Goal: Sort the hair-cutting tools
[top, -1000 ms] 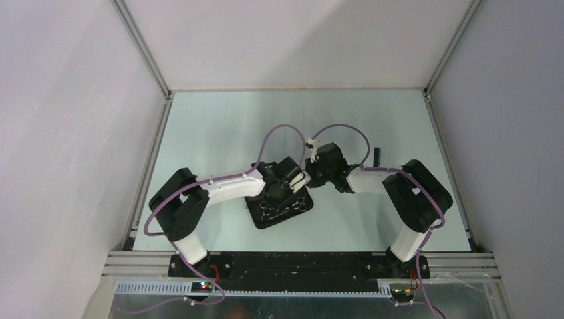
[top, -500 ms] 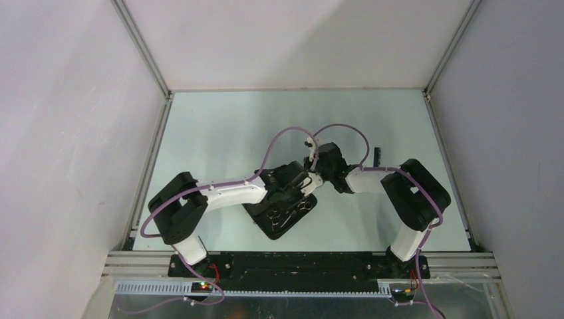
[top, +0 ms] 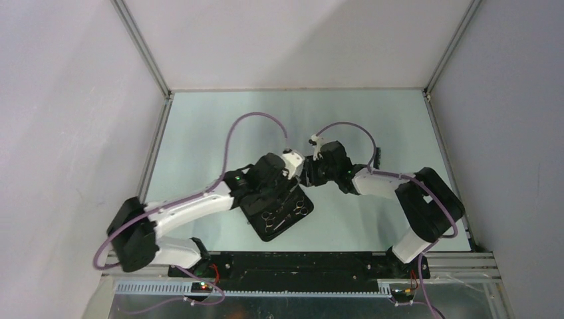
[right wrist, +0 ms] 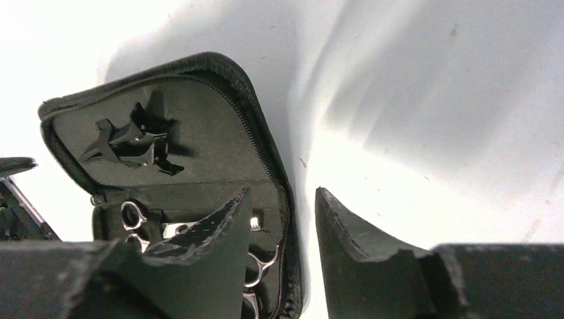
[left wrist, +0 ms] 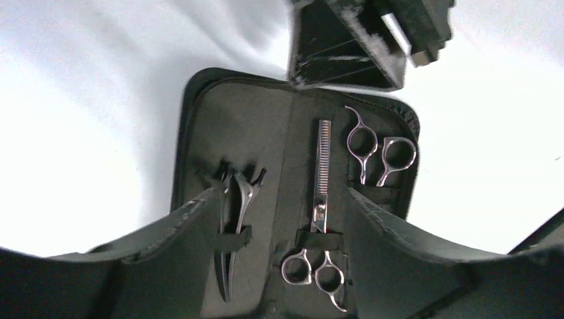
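Observation:
I will next lay the black comb lengthwise in the case [top: 276,211], so my right gripper will hold it around its middle [top: 378,157] and leave both ends free.
The black zip case [top: 276,211] lies open on the table. Strapped inside are silver thinning scissors [left wrist: 323,183], a second pair of scissors [left wrist: 374,149] with its blades tucked in a pocket, and thin black clips [left wrist: 233,206]. My left gripper [left wrist: 281,191] hovers open over the case interior with nothing between its fingers. At the case's far right edge my right gripper [right wrist: 282,191] is open too, with the zip edge [right wrist: 287,219] below the gap, not gripped. A black comb [top: 377,157] lies on the table, to the right of the right arm's wrist.
Metal frame rails [top: 143,179] border the pale green table on the left, back and right. The two wrists sit close together above the case's far corner [top: 300,174]. Purple cables [top: 246,126] loop above both arms.
Both grippers were shut at the case's far edge and now stand open. The left arm has swung its elbow out to the left and stretched over the case. The case turned slightly anticlockwise.

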### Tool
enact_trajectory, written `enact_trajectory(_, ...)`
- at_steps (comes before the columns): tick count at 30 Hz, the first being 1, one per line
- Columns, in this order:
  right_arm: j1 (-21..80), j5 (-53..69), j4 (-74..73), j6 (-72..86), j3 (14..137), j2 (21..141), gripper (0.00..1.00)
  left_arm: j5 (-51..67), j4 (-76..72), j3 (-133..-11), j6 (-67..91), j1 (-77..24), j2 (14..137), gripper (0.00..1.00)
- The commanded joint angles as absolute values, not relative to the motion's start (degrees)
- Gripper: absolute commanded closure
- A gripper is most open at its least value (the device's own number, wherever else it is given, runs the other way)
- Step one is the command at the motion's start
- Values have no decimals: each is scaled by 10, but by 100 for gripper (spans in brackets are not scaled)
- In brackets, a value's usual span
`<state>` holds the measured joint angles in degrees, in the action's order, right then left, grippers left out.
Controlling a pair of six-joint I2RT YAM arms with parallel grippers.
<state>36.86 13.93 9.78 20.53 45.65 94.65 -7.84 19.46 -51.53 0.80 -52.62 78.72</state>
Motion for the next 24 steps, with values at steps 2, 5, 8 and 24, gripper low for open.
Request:
enact_trajectory(2,358,98,52,197,456,874,50,-146,235,-483,106,-501,670,20)
enact_trajectory(5,349,53,-3,197,461,840,35,-163,256,-458,154,-464,600,12)
enact_trajectory(8,325,0,-67,201,470,799,23,-175,272,-428,183,-421,538,2)
enact_trajectory(24,155,-208,-334,262,625,882,2,-231,343,-410,165,-127,370,0)
